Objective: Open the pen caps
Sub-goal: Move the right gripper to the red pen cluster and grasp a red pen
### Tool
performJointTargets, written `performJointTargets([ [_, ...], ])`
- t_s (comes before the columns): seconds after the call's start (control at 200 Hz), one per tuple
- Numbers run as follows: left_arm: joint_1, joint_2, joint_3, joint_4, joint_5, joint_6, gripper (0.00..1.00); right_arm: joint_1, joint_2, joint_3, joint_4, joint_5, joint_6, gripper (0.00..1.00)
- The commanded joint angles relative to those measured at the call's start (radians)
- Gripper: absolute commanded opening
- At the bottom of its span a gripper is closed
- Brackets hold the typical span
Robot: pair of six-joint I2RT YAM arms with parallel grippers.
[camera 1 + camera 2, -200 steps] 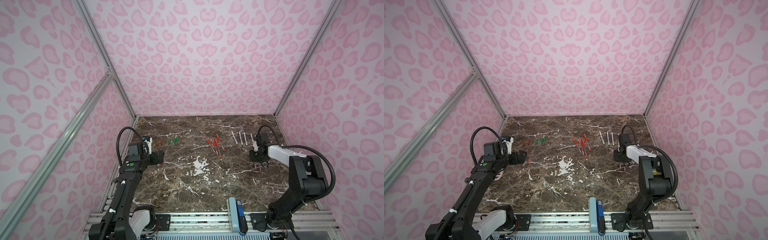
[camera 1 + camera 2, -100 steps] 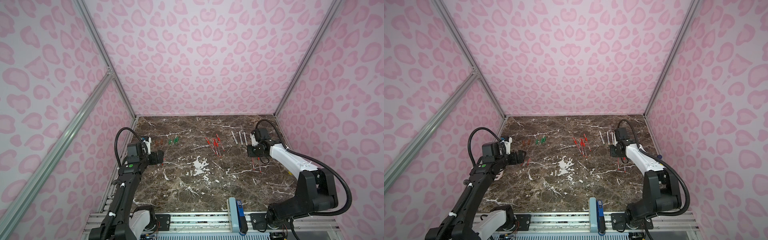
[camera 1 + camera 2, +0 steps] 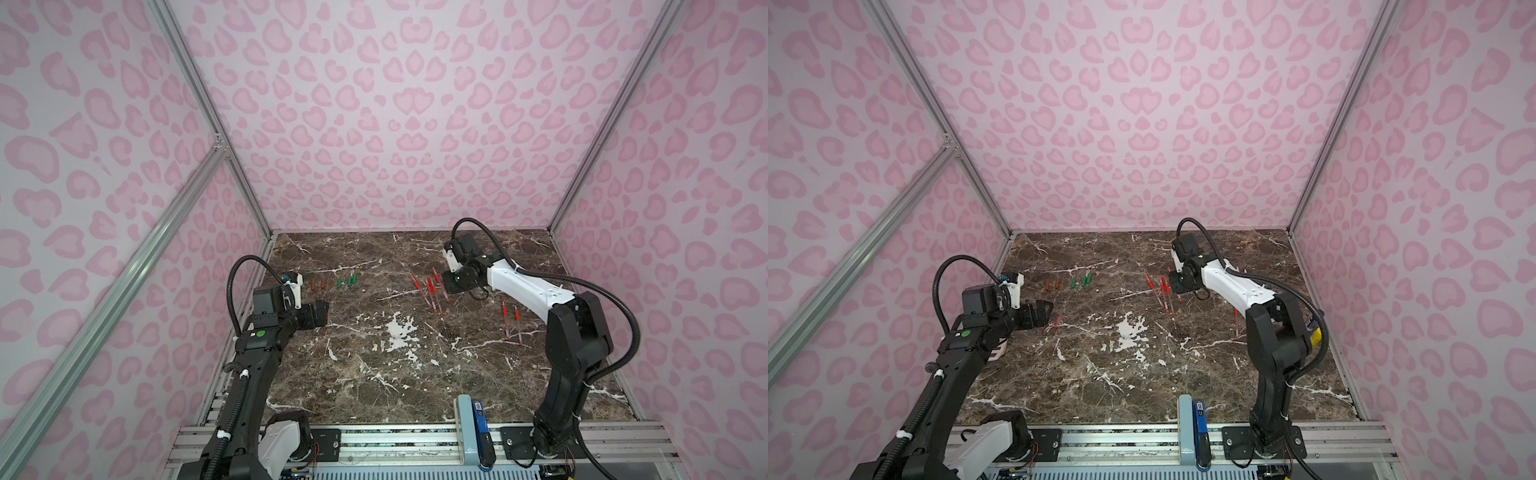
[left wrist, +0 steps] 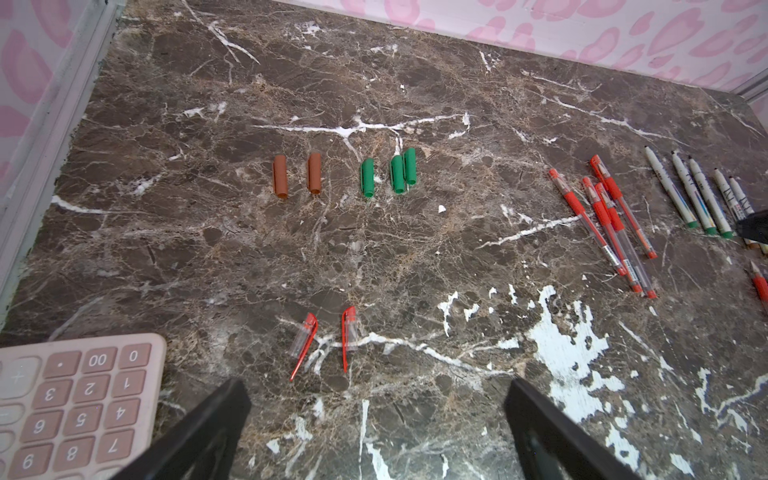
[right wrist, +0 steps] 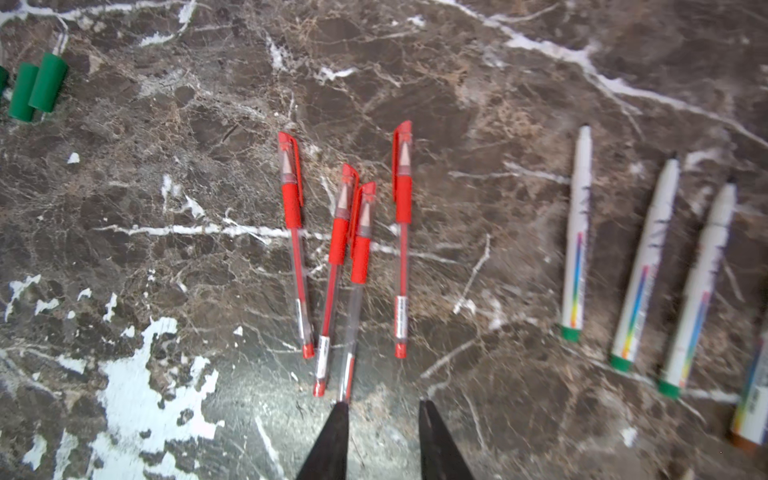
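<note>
My right gripper should next grab a red pen by its clear body behind the pen's red grip, so the pen's cap stays free to open.
Several red pens (image 5: pixel 345 249) lie in a loose cluster with their red-clipped pen caps (image 5: pixel 402 158) on. My right gripper (image 5: pixel 383 404) hovers just behind their tail ends, open by a narrow gap with nothing between its fingers. White pens (image 5: pixel 577 232) lie uncapped beside them. Loose caps lie in a row: two brown (image 4: pixel 280 176) and three green (image 4: pixel 367 178). Two clear red-clipped caps (image 4: pixel 305 343) lie just ahead of my left gripper (image 4: pixel 376 386), which is wide open and empty. Both top views show the left gripper (image 3: pixel 320 313) and the right gripper (image 3: pixel 1173 280).
A pink calculator (image 4: pixel 75 395) lies beside the left gripper, near the left wall. Two more red pens (image 3: pixel 511 320) lie on the marble at the right, under the right arm. A blue-and-grey fixture (image 3: pixel 480 419) stands on the front rail.
The right arm has swung from the two pens at the right, back and left to the cluster of red pens, its jaws parting slightly. The left arm has not moved.
</note>
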Motion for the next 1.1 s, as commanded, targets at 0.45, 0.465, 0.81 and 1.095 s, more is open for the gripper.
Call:
performJointTargets([
  [0.45, 0.002, 0.015, 0.014, 0.009, 0.009, 0.003, 0.99, 0.095, 0.437, 0.502, -0.227, 0.001, -0.053, 0.31],
  [0.465, 0.002, 0.015, 0.016, 0.008, 0.006, 0.003, 1.00, 0.094, 0.444, 0.510, -0.232, 0.001, -0.051, 0.31],
  [0.81, 0.002, 0.021, 0.019, 0.009, 0.000, 0.002, 0.99, 0.107, 0.488, 0.493, -0.220, 0.007, -0.060, 0.21],
  [1.095, 0.002, 0.028, 0.015, 0.012, 0.020, 0.001, 1.00, 0.118, 0.443, 0.365, -0.140, 0.004, -0.045, 0.07],
])
